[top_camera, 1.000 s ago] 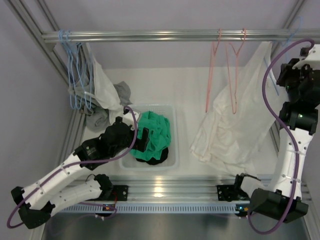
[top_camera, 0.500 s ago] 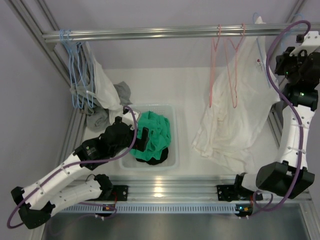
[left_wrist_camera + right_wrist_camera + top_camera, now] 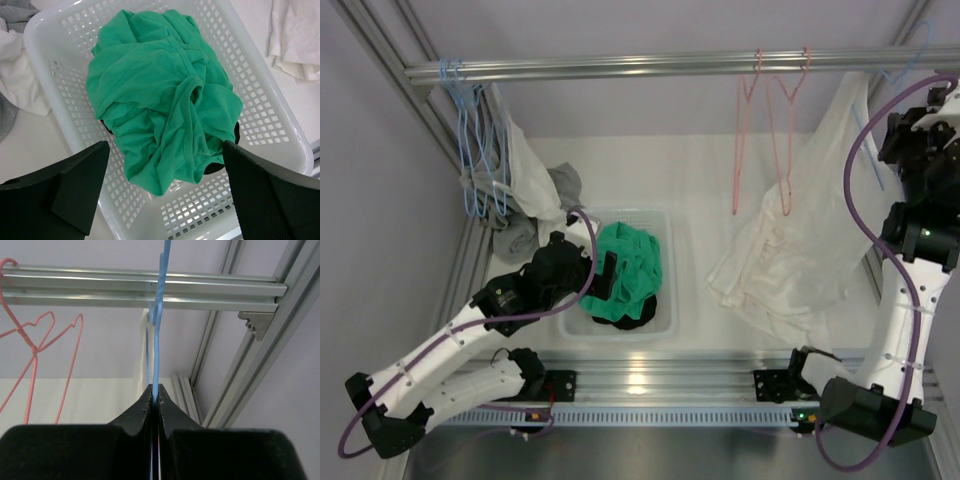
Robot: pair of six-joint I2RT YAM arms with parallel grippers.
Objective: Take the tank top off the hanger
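I should remove the white tank top from the blue hanger, so next I should grab it by its shoulder edge on the hanger with my left gripper.
The white tank top [image 3: 790,250] hangs from a blue hanger [image 3: 868,150] at the right and drapes down to the table. My right gripper [image 3: 895,135] is shut on the blue hanger [image 3: 159,340] just below its hook, close under the metal rail [image 3: 140,287]. A thin white edge of the tank top [image 3: 143,355] shows beside the wire. My left gripper [image 3: 603,278] is open and empty. It hovers over the green garment [image 3: 165,95] in the white basket [image 3: 280,115], with its fingers [image 3: 60,190] wide apart.
Two pink hangers [image 3: 760,130] hang bare on the rail [image 3: 620,70], left of the tank top. Light blue hangers [image 3: 470,150] with white and grey clothes [image 3: 535,190] hang at the far left. The basket [image 3: 660,225] sits mid-table. Frame posts stand at both sides.
My right gripper raised the blue hanger a little. The tank top followed it. The left arm has barely moved.
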